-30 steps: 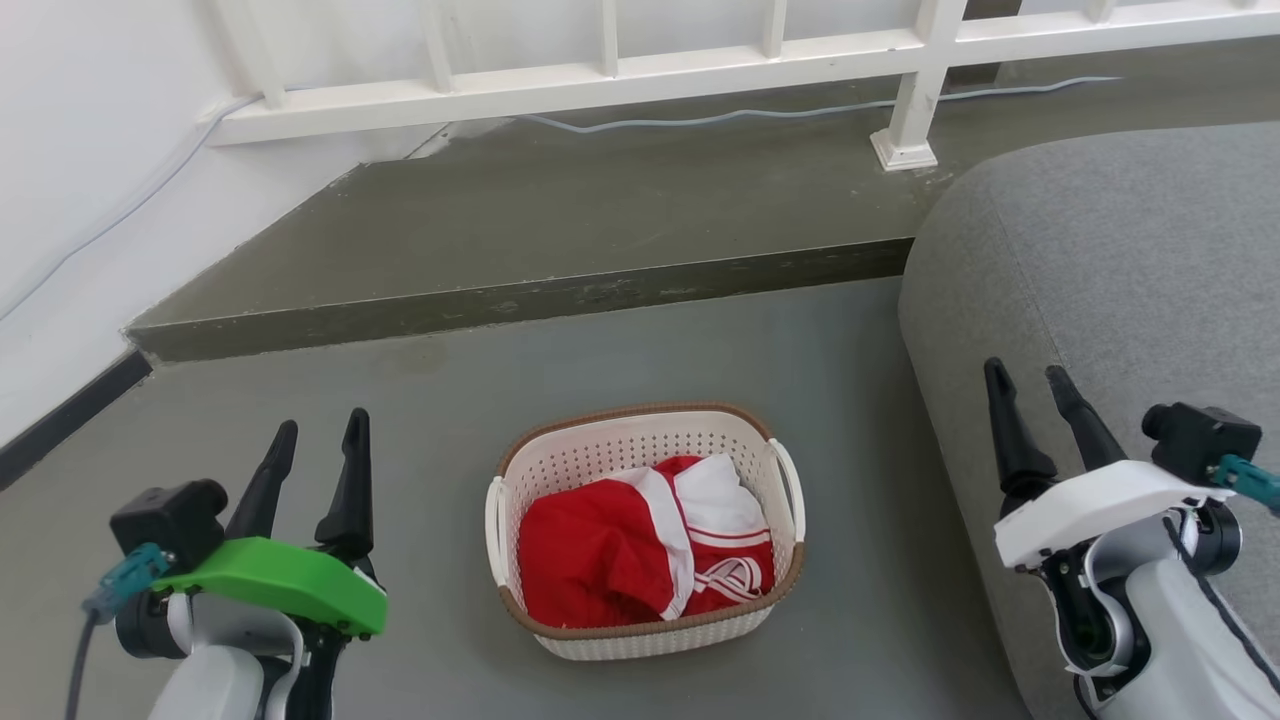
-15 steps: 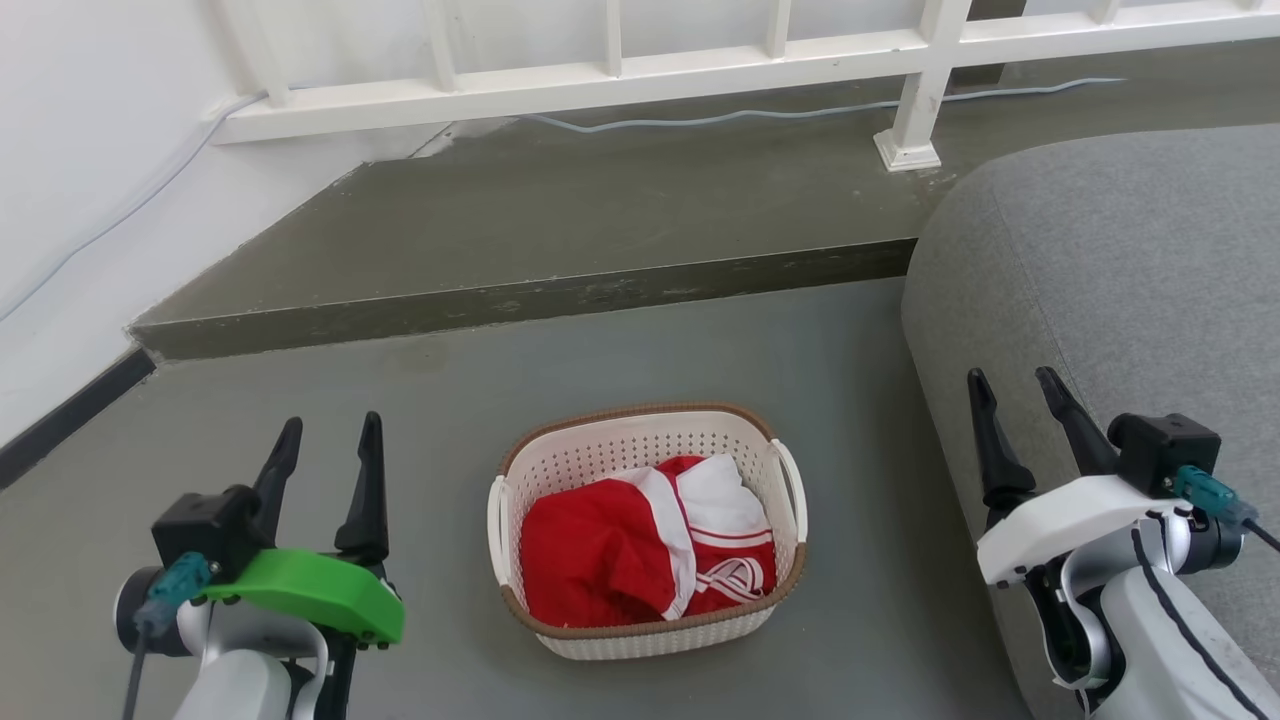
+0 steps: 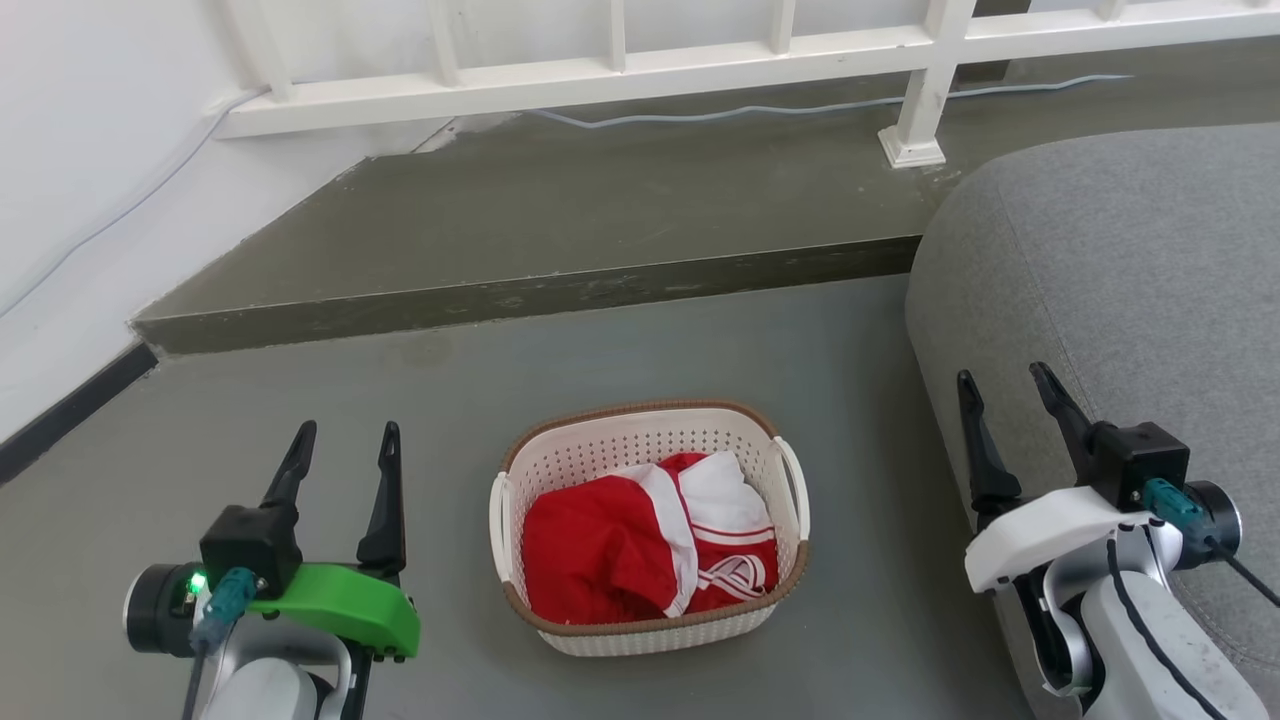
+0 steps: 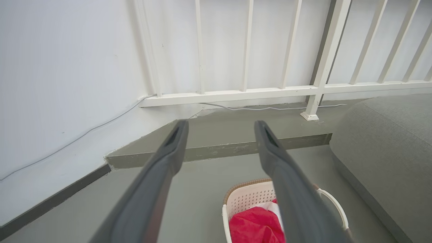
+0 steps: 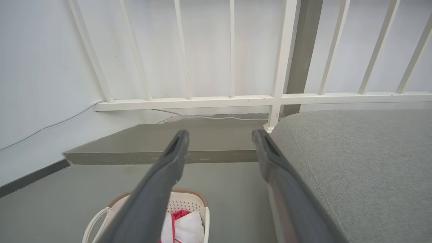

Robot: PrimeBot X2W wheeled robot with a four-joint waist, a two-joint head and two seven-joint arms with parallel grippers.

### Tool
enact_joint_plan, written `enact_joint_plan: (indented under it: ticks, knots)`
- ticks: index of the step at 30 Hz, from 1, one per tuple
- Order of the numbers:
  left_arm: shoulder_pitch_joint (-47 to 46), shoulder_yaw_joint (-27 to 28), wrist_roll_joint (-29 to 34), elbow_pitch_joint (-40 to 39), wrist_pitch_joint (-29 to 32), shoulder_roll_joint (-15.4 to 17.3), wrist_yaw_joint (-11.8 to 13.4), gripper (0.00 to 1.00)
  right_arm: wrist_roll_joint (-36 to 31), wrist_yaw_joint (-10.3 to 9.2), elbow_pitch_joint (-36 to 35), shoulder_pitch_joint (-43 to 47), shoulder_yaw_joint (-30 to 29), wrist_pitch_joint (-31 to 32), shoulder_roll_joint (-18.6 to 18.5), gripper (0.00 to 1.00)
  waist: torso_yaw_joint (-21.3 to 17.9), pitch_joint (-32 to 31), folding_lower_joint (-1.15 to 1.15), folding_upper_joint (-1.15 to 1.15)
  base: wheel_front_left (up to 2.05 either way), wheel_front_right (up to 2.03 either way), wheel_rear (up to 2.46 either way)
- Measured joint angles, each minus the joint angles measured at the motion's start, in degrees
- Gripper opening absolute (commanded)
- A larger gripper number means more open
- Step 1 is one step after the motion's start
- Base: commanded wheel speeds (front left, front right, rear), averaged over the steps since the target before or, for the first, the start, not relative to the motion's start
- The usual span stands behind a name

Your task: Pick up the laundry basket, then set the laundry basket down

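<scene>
I will next grab the white loop handle (image 3: pixel 499 528) on the short side of the laundry basket with my left gripper to pick the basket up, since a loose garment (image 3: pixel 642 540) lies heaped inside.
The laundry basket (image 3: pixel 640 455) is cream-white and perforated with a brown rim, and it sits on the grey floor at centre, holding a red-and-white garment (image 3: pixel 650 545). A white loop handle stands on each short side. My left gripper (image 3: pixel 345 435) is open to the basket's left, well apart from it, fingers pointing away. My right gripper (image 3: pixel 1002 385) is open to the basket's right, over the edge of the grey cushion. The basket (image 4: pixel 251 199) shows low in the left wrist view behind my left gripper (image 4: pixel 221 128). In the right wrist view the basket (image 5: pixel 192 202) lies below my right gripper (image 5: pixel 220 136).
A large grey cushion (image 3: pixel 1130 290) fills the right side, close to the basket. A raised concrete step (image 3: pixel 560 230) runs across behind it. Beyond stand a white railing (image 3: pixel 700 60), a pale cable (image 3: pixel 750 108) and a white wall (image 3: pixel 90 150) at left.
Both grippers have drawn inward towards the basket and rotated at the wrist. The left moved right and lower, the right moved left. The basket has stayed in place.
</scene>
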Motion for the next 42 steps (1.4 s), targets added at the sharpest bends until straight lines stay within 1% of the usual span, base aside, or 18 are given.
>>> enact_joint_plan:
  ticks: [2,31,42]
  knots:
    - [0.0,0.0,0.9,0.4,-0.2,0.0,0.2,1.00,-1.1,-0.23,0.0,0.0,0.0,-0.2,0.2,1.00,0.0,0.0,0.00,0.00,0.00,0.00,0.00]
    - [0.0,0.7,0.1,3.7,-0.2,-1.4,0.2,1.00,-1.1,-0.38,0.9,0.1,-1.4,-0.2,1.3,1.00,0.0,0.5,0.00,0.00,0.00,0.00,0.00]
    - [-0.1,0.7,0.1,3.6,-0.2,-1.5,0.2,1.00,-1.1,-0.38,0.8,0.1,-1.5,-0.2,1.4,1.00,0.2,2.9,0.00,0.00,0.00,0.00,0.00]
